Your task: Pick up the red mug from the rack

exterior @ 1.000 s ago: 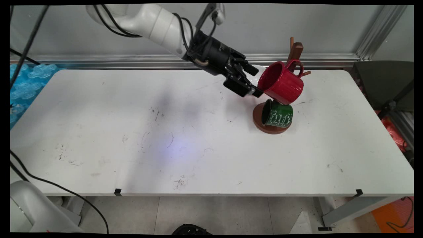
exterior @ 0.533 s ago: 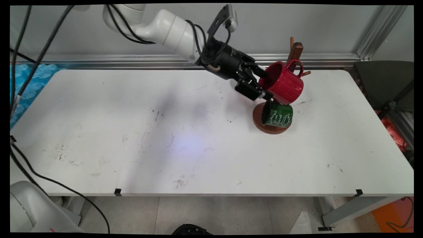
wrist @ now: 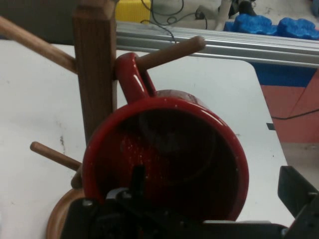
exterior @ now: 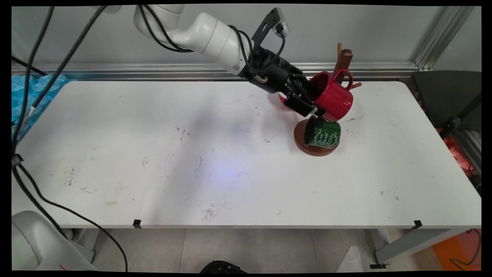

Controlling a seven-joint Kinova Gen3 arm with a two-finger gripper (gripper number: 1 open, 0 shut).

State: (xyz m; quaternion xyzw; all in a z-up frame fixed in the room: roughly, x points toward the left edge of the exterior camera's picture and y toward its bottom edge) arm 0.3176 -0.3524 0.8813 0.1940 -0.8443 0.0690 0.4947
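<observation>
The robot's gripper next needs to take hold of the mug by its rim (wrist: 241, 149), so that it can lift the red mug off the wooden mug tree (wrist: 95, 64).
A red mug (exterior: 335, 98) hangs by its handle on an upper peg of a wooden mug tree (exterior: 344, 59), its mouth facing left toward the arm. Below it a green mug (exterior: 323, 134) with white lettering hangs over the tree's round base (exterior: 312, 149). My gripper (exterior: 316, 100) is open at the red mug's mouth. In the hand view the red mug (wrist: 164, 154) fills the middle. One finger (wrist: 137, 175) reaches inside it and the other finger (wrist: 298, 191) stands outside its right wall, so the jaws straddle the rim. The handle (wrist: 133, 77) sits on a peg beside the post (wrist: 94, 64).
The mug tree stands at the table's back right, close to the aluminium rail (exterior: 115, 69) along the wall. Blue foam (exterior: 23, 96) lies off the left edge. A dark chair (exterior: 447, 96) stands beyond the right edge. Black cables (exterior: 38, 96) hang at the left.
The gripper has moved right and a little down to the red mug; its upper finger has gone into the mug's mouth. The mugs and the tree have not moved.
</observation>
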